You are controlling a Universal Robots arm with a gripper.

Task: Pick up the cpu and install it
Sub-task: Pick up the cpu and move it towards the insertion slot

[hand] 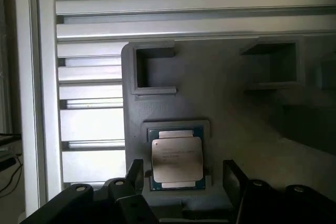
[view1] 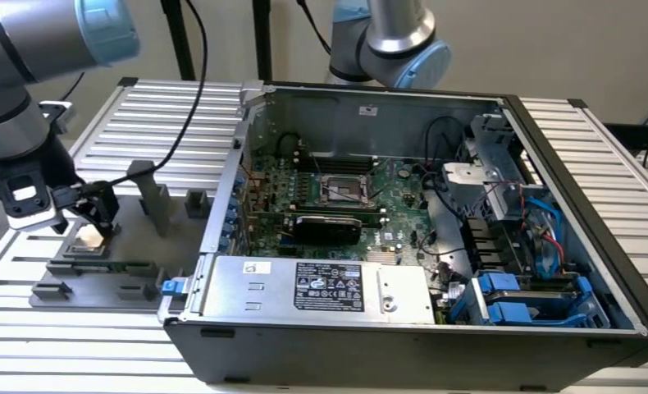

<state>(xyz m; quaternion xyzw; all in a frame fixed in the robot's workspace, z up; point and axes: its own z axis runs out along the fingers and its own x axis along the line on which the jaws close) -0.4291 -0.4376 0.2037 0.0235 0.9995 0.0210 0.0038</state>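
Next, my gripper grabs the side edges of the cpu (view1: 87, 239) at the small side notches, where the raised rim of the holder opens.
The cpu (view1: 87, 239) (hand: 177, 160), a small square chip with a silvery top, lies in a recess of the grey holder plate (view1: 138, 238) (hand: 231, 108) at the exterior view's left. My gripper (view1: 84, 223) (hand: 184, 178) hangs just above it, open, one black finger (hand: 135, 174) on each side of the chip and neither touching it. In the open computer case (view1: 412, 328), the motherboard's empty socket (view1: 346, 190) sits near the middle.
The holder plate carries upright grey posts (view1: 149, 195) and a green memory stick (view1: 127, 267). A silver power supply (view1: 318, 286) with a black label lies along the case's front. Cables and blue drive bays (view1: 521, 300) crowd the case's right side. A second arm's base (view1: 395, 41) stands behind.
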